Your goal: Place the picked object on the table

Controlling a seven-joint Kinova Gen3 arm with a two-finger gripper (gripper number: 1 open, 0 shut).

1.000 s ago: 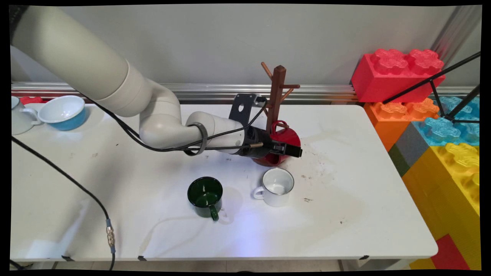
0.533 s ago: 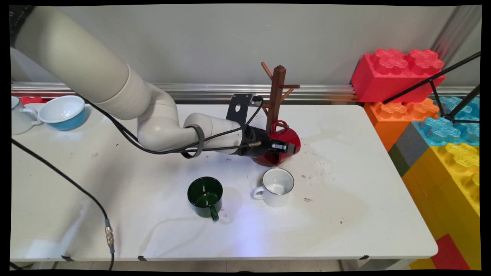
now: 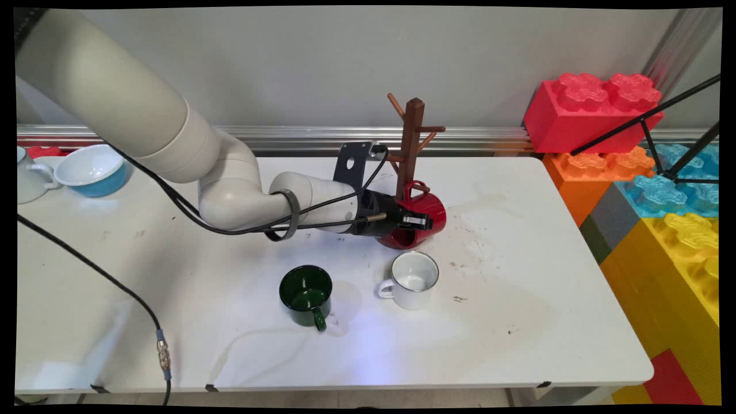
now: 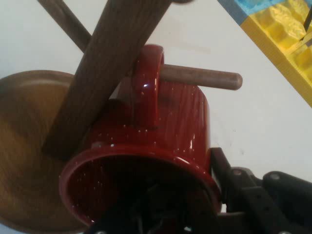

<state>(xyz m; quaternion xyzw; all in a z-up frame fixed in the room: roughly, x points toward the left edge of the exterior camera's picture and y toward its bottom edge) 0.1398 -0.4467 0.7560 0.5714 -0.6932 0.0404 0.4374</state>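
I should next slide the red mug's handle [image 3: 410, 190] off the wooden peg. My gripper already holds the red mug by its rim [image 3: 418, 238], which leaves the handle free to come off.
A red mug [image 3: 424, 210] hangs by its handle [image 4: 147, 83] on a low peg [image 4: 204, 77] of the brown wooden mug tree [image 3: 410, 144], mouth turned toward my hand. My gripper [image 3: 416, 223] is at the mug's rim and closed on it. One finger [image 4: 233, 181] lies along the outside of the wall and the other reaches into the dark mouth [image 4: 146, 195]. The tree's round base [image 4: 24, 161] sits under the mug. A white mug [image 3: 414, 280] and a dark green mug [image 3: 306, 293] stand upright on the table in front of the tree.
A blue bowl [image 3: 92, 168] and a pale cup [image 3: 26, 175] sit at the table's far left. Large toy bricks [image 3: 661, 190] are stacked past the right edge. A black cable [image 3: 115, 282] trails across the left side of the table [image 3: 517, 322].
My gripper has drawn back to the left along the red mug. Its outer finger reached past the mug's far side before and now ends near the rim. The mug stays on its peg.
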